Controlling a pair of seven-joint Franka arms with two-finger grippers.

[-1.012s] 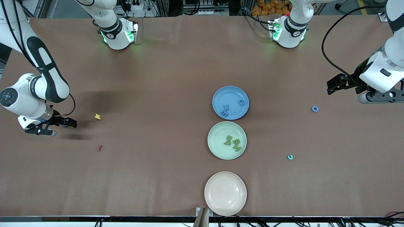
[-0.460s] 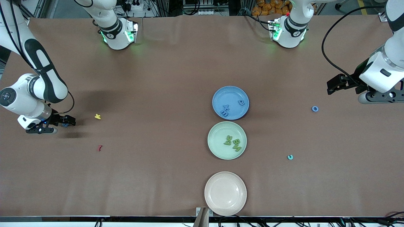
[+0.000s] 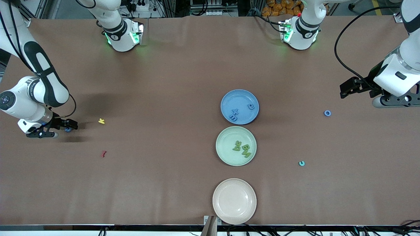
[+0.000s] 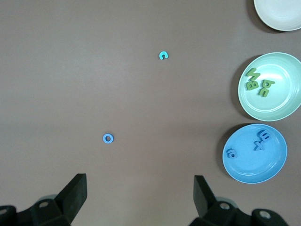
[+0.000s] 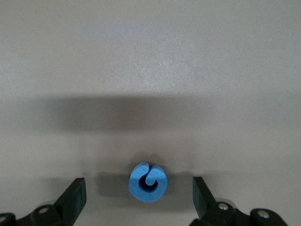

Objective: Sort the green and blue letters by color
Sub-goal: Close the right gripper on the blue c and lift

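My right gripper's fingers are low at the table, on either side of the blue G [image 3: 67, 129] [image 5: 148, 182], so my right gripper closes on the blue G next.
A blue letter G [image 5: 147, 181] lies on the brown table [image 3: 157, 82] at the right arm's end. My right gripper [image 5: 138, 182] is open and low over it, one finger on each side; in the front view the gripper [image 3: 70, 126] partly hides the letter [image 3: 68, 130]. The blue plate [image 3: 244, 98] holds three blue letters [image 3: 233, 114]. The green plate [image 3: 226, 150] holds several green letters [image 3: 242, 148]. A blue O [image 3: 327, 113] lies loose near my left gripper [image 3: 343, 91], which waits open and empty above the table; the O also shows in the left wrist view [image 4: 108, 138], ahead of that gripper [image 4: 140, 182].
A small yellow letter [image 3: 101, 121] and a dark red letter [image 3: 103, 153] lie near the right gripper. A teal c [image 3: 301, 163] lies toward the left arm's end. An empty cream plate [image 3: 234, 200] stands nearest the front camera.
My right gripper has shifted slightly toward its own end of the table and settled over the blue G. The left arm has not moved.
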